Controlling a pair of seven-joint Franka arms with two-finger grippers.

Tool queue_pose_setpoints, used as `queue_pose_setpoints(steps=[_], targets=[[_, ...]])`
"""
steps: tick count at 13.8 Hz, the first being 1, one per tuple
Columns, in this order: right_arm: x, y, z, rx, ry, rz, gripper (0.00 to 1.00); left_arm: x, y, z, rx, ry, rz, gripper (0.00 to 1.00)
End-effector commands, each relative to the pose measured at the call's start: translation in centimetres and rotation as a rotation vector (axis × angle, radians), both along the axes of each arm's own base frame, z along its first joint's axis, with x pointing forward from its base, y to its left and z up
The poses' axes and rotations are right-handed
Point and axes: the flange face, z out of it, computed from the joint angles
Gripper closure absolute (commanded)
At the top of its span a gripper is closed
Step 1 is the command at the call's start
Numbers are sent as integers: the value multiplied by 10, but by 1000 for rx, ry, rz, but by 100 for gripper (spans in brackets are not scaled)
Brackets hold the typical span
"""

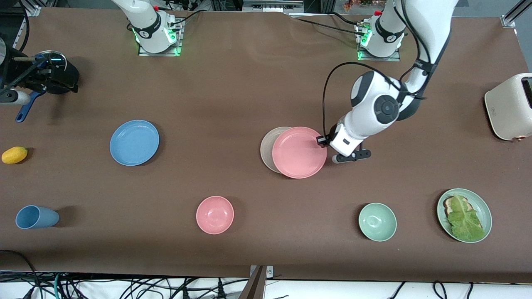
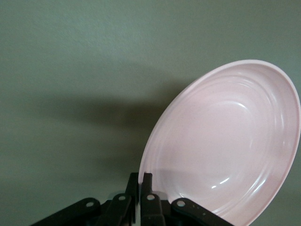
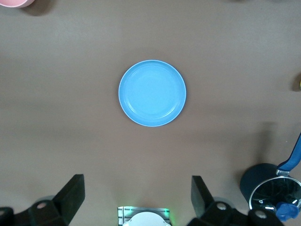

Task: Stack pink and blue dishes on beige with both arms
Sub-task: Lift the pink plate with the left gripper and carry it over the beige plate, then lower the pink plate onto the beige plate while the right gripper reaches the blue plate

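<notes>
I need to move the pink plate about 5 cm across, toward the centre of the beige plate, and lower it about 4 cm before I open my left gripper, because the pink plate sits off-centre over the beige plate in the front view.
My left gripper (image 1: 326, 146) (image 2: 141, 177) is shut on the rim of the pink plate (image 1: 299, 152) (image 2: 225, 141), at the edge toward the left arm's end of the table. The pink plate overlaps most of the beige plate (image 1: 267, 146), sitting off-centre toward the left arm's end; I cannot tell whether it rests on it. The blue plate (image 1: 134, 142) (image 3: 152, 92) lies flat on the table toward the right arm's end. My right gripper (image 3: 138, 182) hangs open high over the table near the right arm's base, partly out of the front view, with nothing between its fingers.
Nearer the front camera stand a blue cup (image 1: 35, 217), a pink bowl (image 1: 215, 214), a green bowl (image 1: 377, 221) and a green plate (image 1: 485, 209) with toast and lettuce. A toaster (image 1: 509, 108), a yellow fruit (image 1: 14, 155) and a dark pot (image 1: 54, 74) (image 3: 273, 188) stand at the table's ends.
</notes>
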Motion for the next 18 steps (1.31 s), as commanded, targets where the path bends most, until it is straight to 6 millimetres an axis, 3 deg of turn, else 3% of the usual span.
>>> queue_pose_setpoints(steps=[1,5,7,9,14,16,18], targets=[[11,-3,-20,-8,32,-15,0,-5,-17,-1,43,-23,-7,100],[25,-13,-49,-14,31,-32,0,-26,-30,-16,54,-34,2,100],[27,-33,-74,-16,22,-68,0,-36,-41,-27,47,-53,11,100],[29,-36,-103,-18,-5,-74,0,-38,-44,-34,57,-51,2,100],[12,-80,-196,-18,-34,-153,0,-36,-45,-40,78,-56,1,100],[8,-86,-235,-21,-42,-165,0,-32,-43,-38,77,-62,5,88],[10,-89,-279,-30,-56,-163,0,-29,-43,-35,74,-68,8,83]])
